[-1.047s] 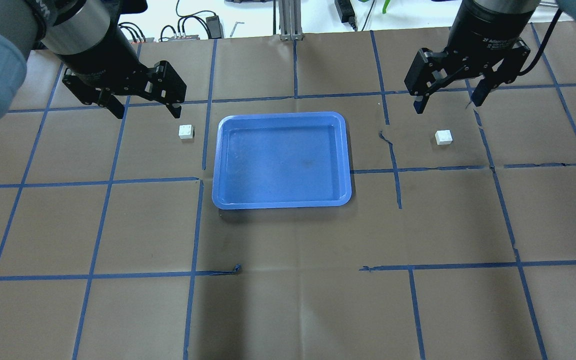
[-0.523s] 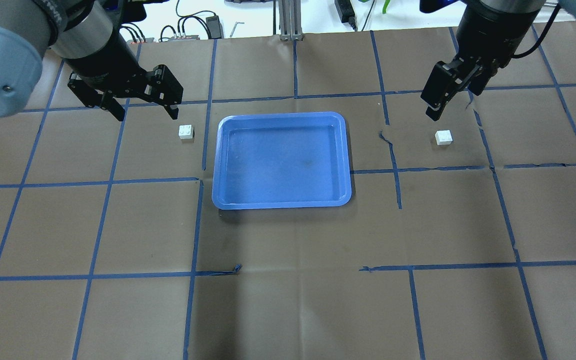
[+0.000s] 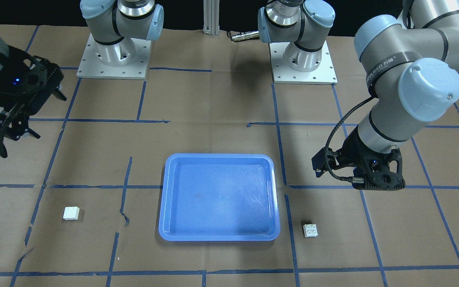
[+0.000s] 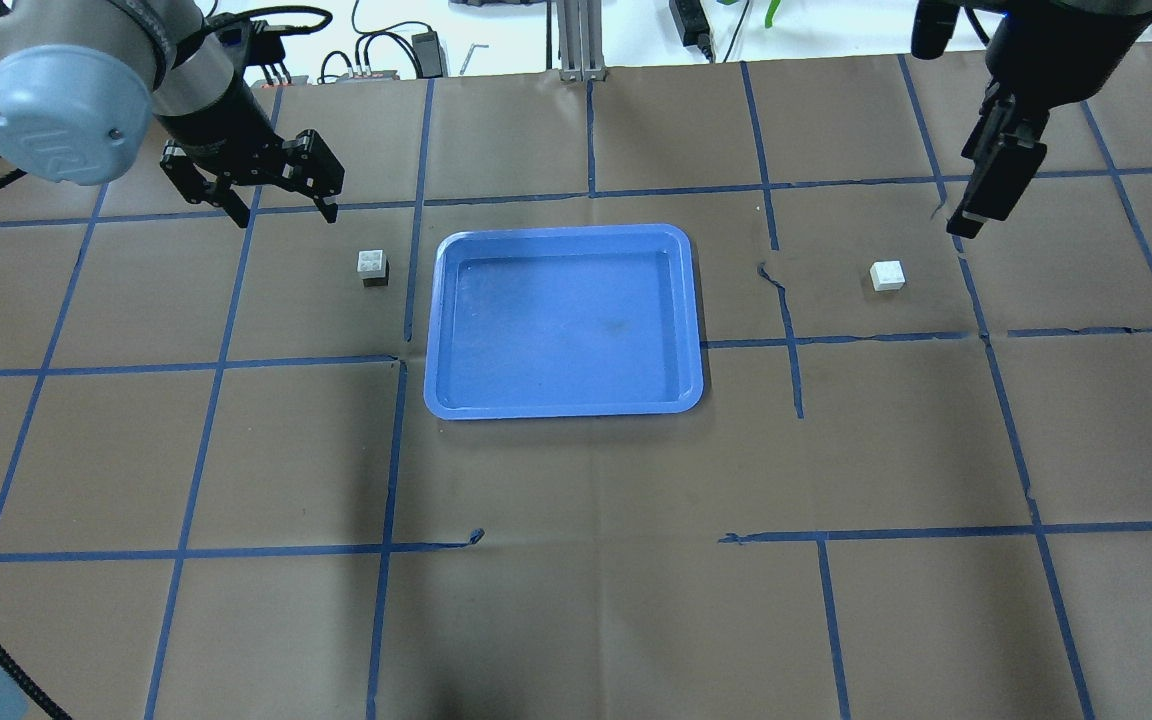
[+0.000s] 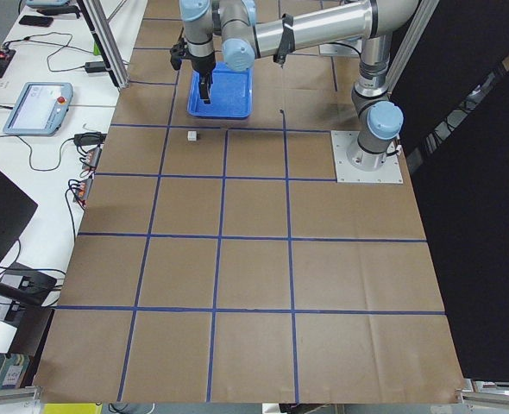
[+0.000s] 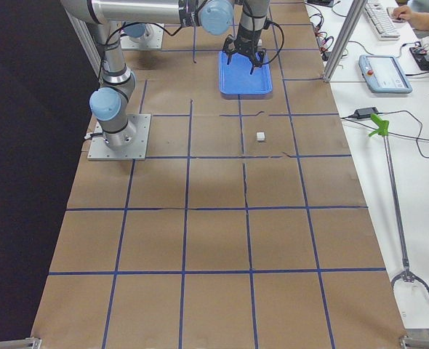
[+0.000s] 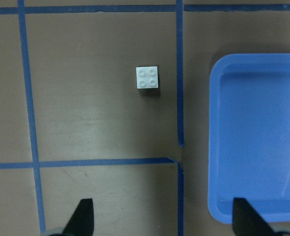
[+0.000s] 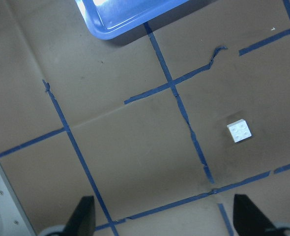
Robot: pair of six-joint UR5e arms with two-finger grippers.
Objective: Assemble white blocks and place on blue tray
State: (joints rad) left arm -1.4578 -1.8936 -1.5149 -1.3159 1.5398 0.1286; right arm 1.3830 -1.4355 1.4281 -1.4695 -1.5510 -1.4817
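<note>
Next, my left gripper grabs the studded white block beside the tray by its smooth sides, so its studs stay free for assembling.
The blue tray [image 4: 564,232] lies mid-table, with nothing in it. One white block [image 4: 372,266] sits just left of the tray, and the other white block [image 4: 887,274] sits well to its right. My left gripper [image 4: 283,212] is open and empty, hovering behind and left of the near block. In the left wrist view that block [image 7: 147,77] lies studs up beside the tray [image 7: 263,147]. My right gripper [image 4: 976,215] is open and empty, seen edge-on, behind and right of its block [image 8: 239,131].
Brown paper with a blue tape grid covers the table [image 4: 576,600]. The two arm bases [image 3: 114,59] stand at the robot's side. Cables and small devices [image 4: 386,50] lie past the far edge.
My right gripper has turned edge-on and moved right, past its block. My left gripper has shifted slightly left and back and looks smaller. Both blocks and the tray have stayed put.
</note>
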